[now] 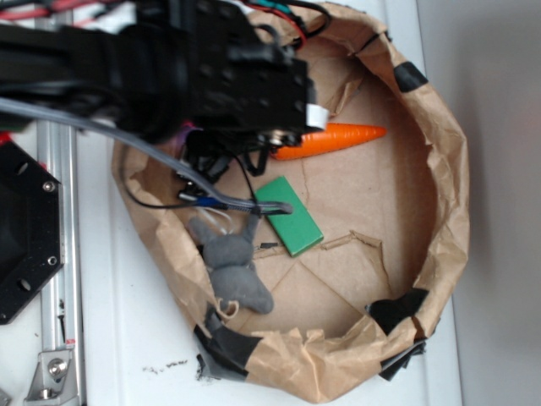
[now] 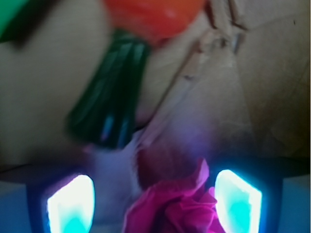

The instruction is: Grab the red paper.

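I should next pick up the red paper by its ruffled body [image 2: 175,211].
The red paper [image 2: 177,206] is a ruffled magenta-red wad at the bottom of the wrist view. It lies between my two glowing fingers, close to the right pad [image 2: 238,199] and with a gap to the left pad [image 2: 70,204]. My gripper [image 2: 155,196] is open around it, low over the brown paper floor. In the exterior view the black arm [image 1: 228,76] hides both the gripper's fingers and the red paper.
An orange carrot [image 1: 338,139] lies just ahead of the gripper, and its dark green top [image 2: 109,102] shows in the wrist view. A green block [image 1: 290,216] and a grey stuffed mouse [image 1: 232,266] lie inside the big brown paper ring [image 1: 448,194].
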`<state>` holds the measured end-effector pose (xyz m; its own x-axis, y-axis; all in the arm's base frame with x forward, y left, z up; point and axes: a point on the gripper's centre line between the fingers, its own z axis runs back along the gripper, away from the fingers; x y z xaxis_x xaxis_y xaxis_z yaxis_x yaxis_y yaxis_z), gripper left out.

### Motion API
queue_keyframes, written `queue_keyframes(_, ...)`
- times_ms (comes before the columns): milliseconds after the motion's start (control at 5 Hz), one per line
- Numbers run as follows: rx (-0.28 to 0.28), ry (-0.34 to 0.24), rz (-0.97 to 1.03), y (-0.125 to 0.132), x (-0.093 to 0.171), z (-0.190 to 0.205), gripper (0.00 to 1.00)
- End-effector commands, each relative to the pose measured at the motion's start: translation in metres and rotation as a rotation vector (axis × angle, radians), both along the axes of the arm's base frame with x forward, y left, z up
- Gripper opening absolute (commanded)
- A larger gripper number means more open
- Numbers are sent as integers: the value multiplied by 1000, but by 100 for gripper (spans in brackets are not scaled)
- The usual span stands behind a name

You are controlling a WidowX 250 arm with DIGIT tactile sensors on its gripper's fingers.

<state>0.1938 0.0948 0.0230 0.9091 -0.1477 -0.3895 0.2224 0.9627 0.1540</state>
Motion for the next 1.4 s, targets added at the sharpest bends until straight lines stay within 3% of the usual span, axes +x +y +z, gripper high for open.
queue_keyframes(0,13,-2,62,1,2,3,0)
queue_keyframes(1000,-19,-7,53,1,-3,6,0)
queue_keyframes(1200,-101,-87,-2,-31,23,24,0)
